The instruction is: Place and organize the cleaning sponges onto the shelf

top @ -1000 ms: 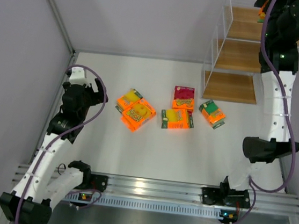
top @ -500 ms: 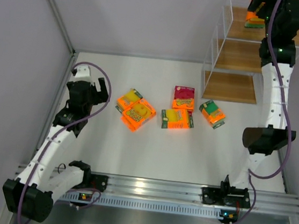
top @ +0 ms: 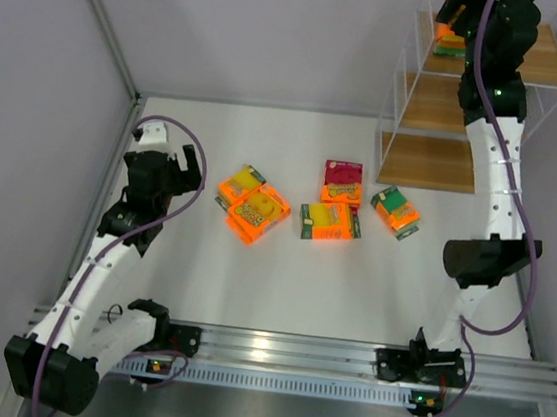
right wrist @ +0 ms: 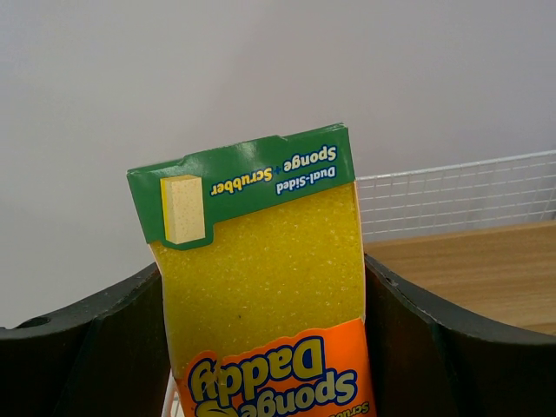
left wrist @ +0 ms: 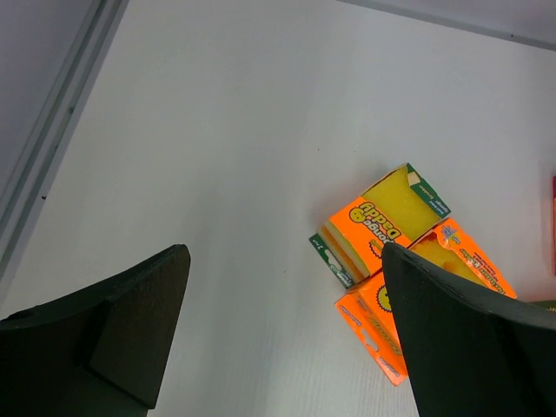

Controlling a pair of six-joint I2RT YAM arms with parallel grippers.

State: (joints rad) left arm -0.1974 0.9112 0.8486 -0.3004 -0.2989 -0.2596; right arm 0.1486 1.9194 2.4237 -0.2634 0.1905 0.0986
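Note:
The pack [top: 446,36] is over the flat top board, just inside its wire side, so it would end there if I opened my right gripper now.
My right gripper [top: 454,25] is shut on a cleaning sponge pack [top: 446,36] at the left end of the shelf's [top: 441,106] top board. In the right wrist view the pack [right wrist: 261,295] is yellow and orange with a green header, squeezed between both fingers [right wrist: 408,339], and the wooden board [right wrist: 486,269] lies behind it. Several more sponges lie on the table: two orange ones [top: 252,202], a magenta-topped one [top: 342,181], an orange one [top: 330,221] and a green-edged one [top: 395,212]. My left gripper [top: 177,169] hangs open and holds nothing, left of the orange pair [left wrist: 382,230].
A grey wall with a metal rail [top: 107,38] runs along the left side. The shelf stands at the back right against the right wall. The wire back [right wrist: 460,195] of the shelf rises behind the top board. The arm bases sit on a rail [top: 273,349] at the near edge.
My right gripper has carried the sponge leftward along the top board of the shelf. The left arm shifted slightly at first and has since stayed still.

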